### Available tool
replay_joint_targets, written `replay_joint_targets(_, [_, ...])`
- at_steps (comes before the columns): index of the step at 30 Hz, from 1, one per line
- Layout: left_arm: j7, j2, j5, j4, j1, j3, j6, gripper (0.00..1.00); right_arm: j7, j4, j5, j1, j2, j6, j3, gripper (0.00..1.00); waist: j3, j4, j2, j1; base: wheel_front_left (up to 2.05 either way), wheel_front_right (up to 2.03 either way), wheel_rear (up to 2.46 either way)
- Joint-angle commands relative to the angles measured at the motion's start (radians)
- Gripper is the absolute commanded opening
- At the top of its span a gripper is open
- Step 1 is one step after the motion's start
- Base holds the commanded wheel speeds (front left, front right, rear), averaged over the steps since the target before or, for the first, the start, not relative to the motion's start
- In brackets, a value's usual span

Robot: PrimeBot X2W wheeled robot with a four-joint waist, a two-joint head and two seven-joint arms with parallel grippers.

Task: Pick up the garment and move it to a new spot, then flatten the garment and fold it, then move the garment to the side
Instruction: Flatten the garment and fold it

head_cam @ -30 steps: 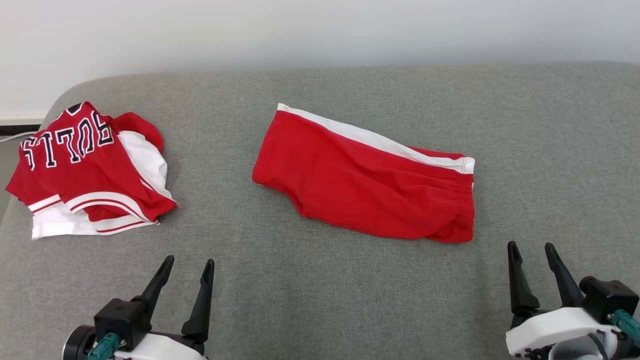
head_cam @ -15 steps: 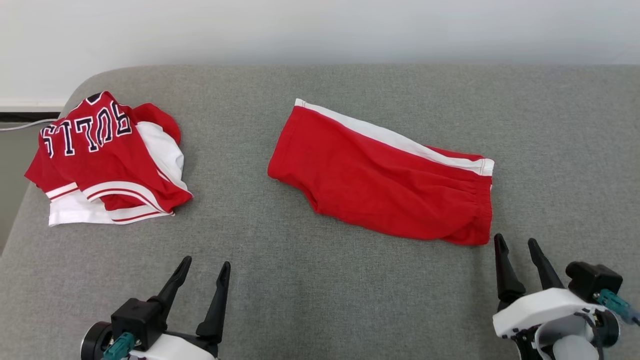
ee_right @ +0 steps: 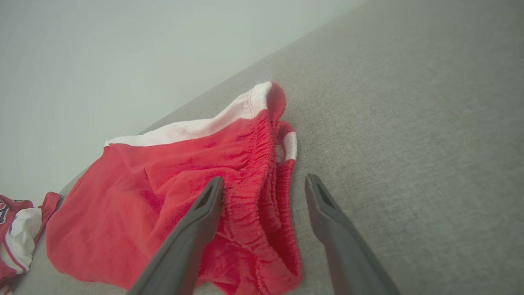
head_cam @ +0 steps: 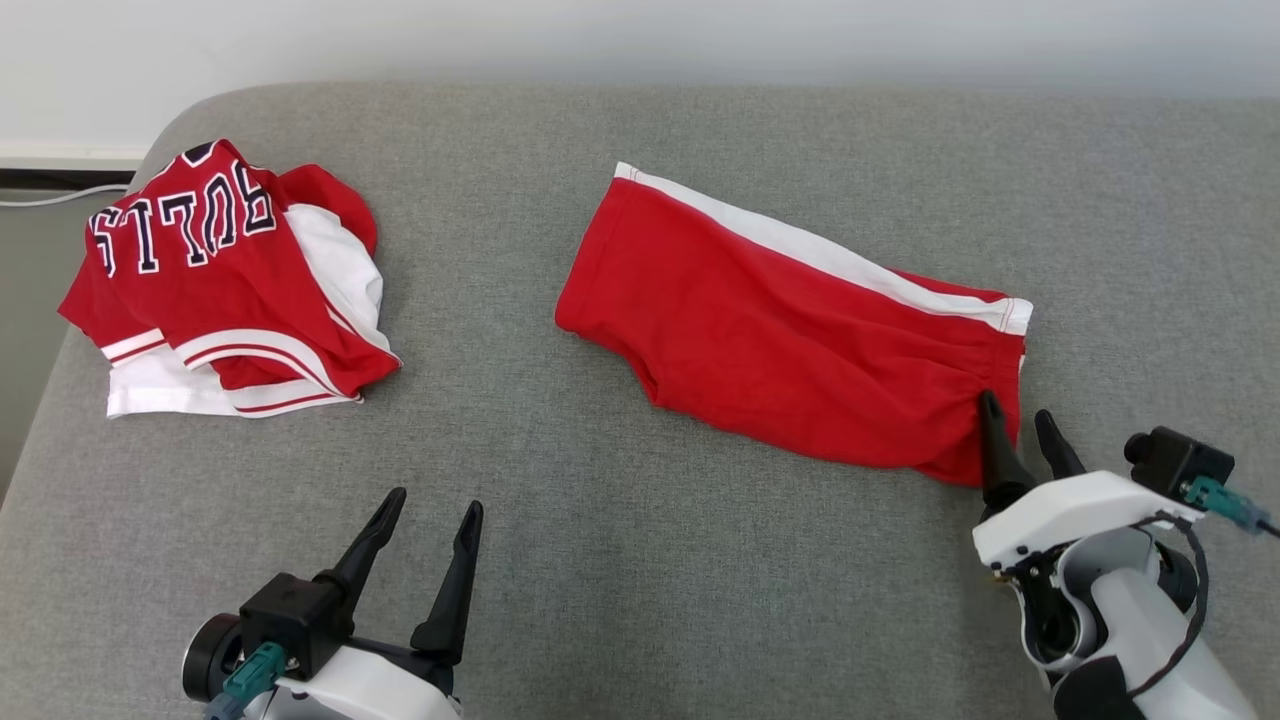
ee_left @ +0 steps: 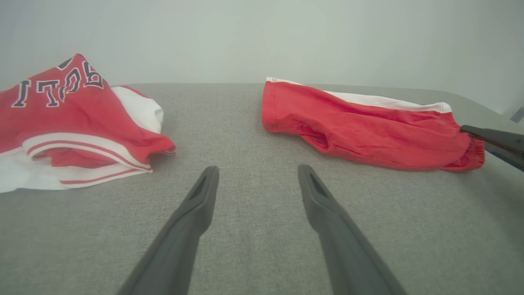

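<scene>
Next, my right gripper takes hold of the shorts by their elastic waistband (head_cam: 1003, 378), so that the waistband end can be folded over onto the shorts' legs (head_cam: 672, 240).
The garment (head_cam: 790, 340) is a pair of red shorts with a white side stripe, lying flat and slanted in the middle of the grey cushion (head_cam: 640, 560). Its gathered waistband points to the right. My right gripper (head_cam: 1015, 406) is open at that waistband end. In the right wrist view the waistband of the garment (ee_right: 163, 196) sits between the open fingers of the right gripper (ee_right: 264, 178), the left finger over the red cloth. My left gripper (head_cam: 435, 499) is open over bare cushion, well short of the garment (ee_left: 368, 127), with nothing between its fingers.
A crumpled red and white jersey (head_cam: 220, 280) with dark lettering lies at the cushion's far left corner. A pale wall runs behind the cushion. The cushion's left edge drops to a floor strip with a cable (head_cam: 60, 192).
The head camera has shifted, so the whole picture moved. My right gripper has advanced to the garment's waistband end, still open. The left gripper keeps its pose.
</scene>
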Motion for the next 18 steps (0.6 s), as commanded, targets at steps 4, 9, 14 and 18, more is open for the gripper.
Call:
replay_joint_targets(4, [-0.010, 0.013, 0.017, -0.011, -0.056, 0.047, -0.019, 1.00, 0.040, 0.085, 0.030, -0.093, -0.006, 0.000, 0.006, 1.00, 0.012, 0.008, 0.0000, 0.0000, 0.00, 0.00, 0.00])
replay_joint_targets(9, [-0.010, -0.004, 0.024, -0.004, -0.062, 0.056, -0.030, 1.00, 0.118, 0.182, 0.055, -0.153, -0.005, 0.000, 0.000, 1.00, 0.024, 0.015, 0.0000, 0.0000, 0.00, 0.00, 0.00])
replay_joint_targets(14, [-0.010, -0.019, 0.031, 0.002, -0.063, 0.070, -0.042, 1.00, 0.175, 0.207, 0.073, -0.190, -0.002, 0.000, 0.039, 1.00, 0.035, 0.015, 0.0000, 0.0000, 0.00, 0.00, 0.00])
replay_joint_targets(18, [-0.010, -0.027, 0.038, 0.008, -0.065, 0.082, -0.052, 1.00, 0.195, 0.217, 0.080, -0.200, -0.001, 0.000, 0.076, 0.34, 0.039, 0.013, 0.0000, 0.0000, 0.00, 0.00, 0.00])
